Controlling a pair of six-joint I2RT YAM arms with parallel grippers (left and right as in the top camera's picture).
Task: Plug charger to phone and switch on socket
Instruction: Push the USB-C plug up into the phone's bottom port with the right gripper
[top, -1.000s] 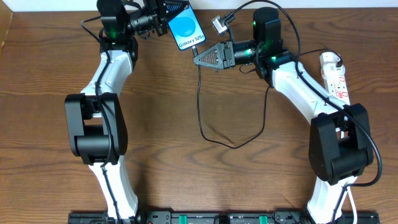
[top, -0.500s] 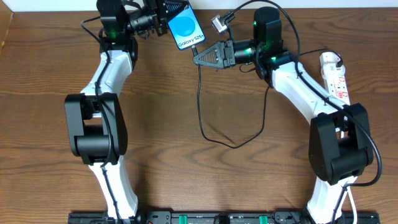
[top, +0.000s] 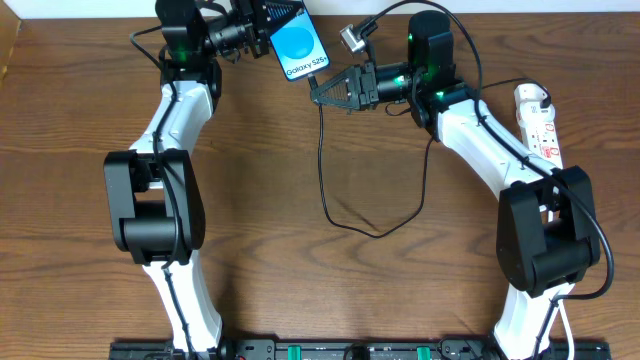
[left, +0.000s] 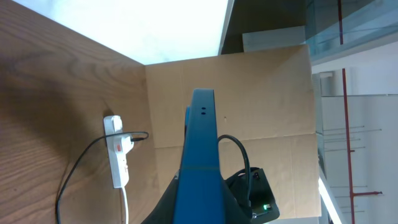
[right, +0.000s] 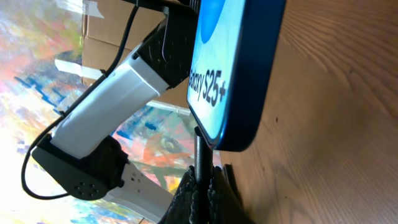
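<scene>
I will open my right gripper now. The body of the charger's plug is flush against the phone's lower edge, so the charger would stay plugged in if I opened now.
My left gripper (top: 270, 28) holds the phone (top: 298, 47) off the table at the back, its blue screen with the "Galaxy S25" text facing up. The left wrist view has the phone (left: 199, 155) edge-on between the fingers (left: 168, 202). My right gripper (top: 320, 93) is shut on the charger's tip end just below the phone's lower edge. From the right wrist, the thin black cable (right: 200, 158) rises from the right gripper (right: 202, 186) and its tip meets the phone (right: 242, 68) at the bottom edge. The charger (top: 345, 225) loops across the table. The socket (top: 537, 120) lies far right.
The socket (left: 118, 152) also shows in the left wrist view, with a black cable running into its upper end and its white cord trailing down. The right arm's silver wrist camera sits beside the phone. Cardboard stands behind the table.
The right gripper's outline by the phone's lower edge has shifted slightly, as if the wrist turned a little. The phone and the left arm have stayed put.
</scene>
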